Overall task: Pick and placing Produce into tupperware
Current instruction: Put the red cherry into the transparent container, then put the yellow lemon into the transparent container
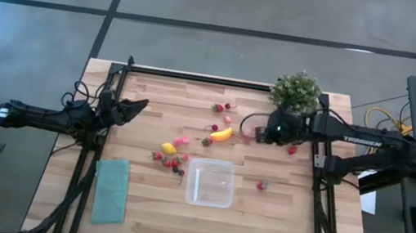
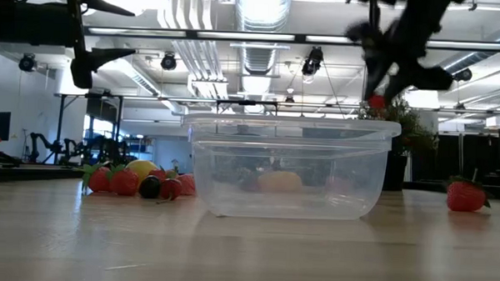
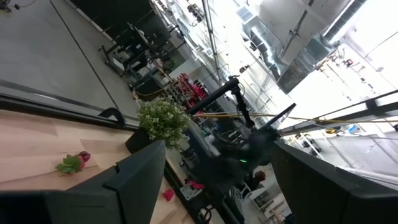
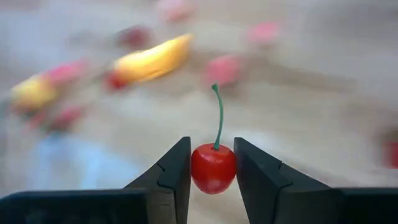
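The red cherry hangs beyond the tupperware's rim, off to its side, so my right gripper should move it over the tupperware's opening [image 1: 210,182] before letting go.
The clear tupperware [image 1: 211,181] [image 2: 292,165] stands on its base near the table's middle. Produce lies left of it in a cluster [image 1: 171,157] [image 2: 136,180], with a yellow-orange banana-like piece [image 1: 222,133], cherries [image 1: 222,108] and single strawberries [image 1: 262,186] [image 2: 466,196] around it. My right gripper [image 1: 247,134] [image 4: 211,146] hangs above the table beyond the tupperware's far right corner, shut on a red cherry [image 4: 213,168]. My left gripper [image 1: 133,107] [image 3: 217,186] is open, raised over the table's left edge. My right gripper pinches the cherry's round red body [image 4: 213,169] between its two fingertips [image 4: 177,165], one on each side. The green stem [image 4: 218,118] sticks out beyond the fingers. The cherry [image 2: 376,101] is lifted clear, well above the table.
A green potted plant [image 1: 296,91] stands at the far edge, close behind my right arm. A flat teal cloth [image 1: 110,190] lies near the left front corner. Bare wood shows in front of the tupperware and to its right.
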`<move>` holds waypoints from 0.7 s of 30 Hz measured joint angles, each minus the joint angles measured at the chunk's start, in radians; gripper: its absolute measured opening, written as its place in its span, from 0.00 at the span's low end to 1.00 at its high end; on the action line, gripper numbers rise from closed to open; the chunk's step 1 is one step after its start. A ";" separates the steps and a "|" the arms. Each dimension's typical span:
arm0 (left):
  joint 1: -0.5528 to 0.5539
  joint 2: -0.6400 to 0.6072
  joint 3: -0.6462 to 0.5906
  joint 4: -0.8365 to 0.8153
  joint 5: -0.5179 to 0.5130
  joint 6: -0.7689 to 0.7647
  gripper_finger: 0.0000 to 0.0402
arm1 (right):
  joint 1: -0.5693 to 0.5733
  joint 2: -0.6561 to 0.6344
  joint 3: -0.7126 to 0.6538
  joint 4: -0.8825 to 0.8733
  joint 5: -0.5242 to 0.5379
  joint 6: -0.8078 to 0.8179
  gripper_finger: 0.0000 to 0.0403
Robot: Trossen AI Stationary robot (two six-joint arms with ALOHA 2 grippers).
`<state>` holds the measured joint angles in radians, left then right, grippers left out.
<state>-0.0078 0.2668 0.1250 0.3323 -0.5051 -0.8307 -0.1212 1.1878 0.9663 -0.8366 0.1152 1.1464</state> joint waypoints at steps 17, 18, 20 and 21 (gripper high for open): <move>0.000 0.007 -0.001 0.001 0.028 0.000 0.69 | 0.346 0.552 0.410 0.009 -0.048 -0.189 0.30; 0.000 0.008 -0.001 -0.001 0.038 0.000 0.69 | 0.350 0.582 0.442 0.005 -0.054 -0.214 0.30; 0.000 0.010 -0.001 -0.003 0.060 0.000 0.69 | 0.353 0.635 0.503 -0.031 -0.052 -0.256 0.29; 0.000 0.013 -0.001 -0.002 0.071 0.000 0.69 | 0.354 0.661 0.533 -0.077 -0.043 -0.264 0.29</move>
<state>-0.0079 0.2795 0.1238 0.3307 -0.4346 -0.8310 0.2325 1.8483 1.4989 -0.9137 0.0722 0.8824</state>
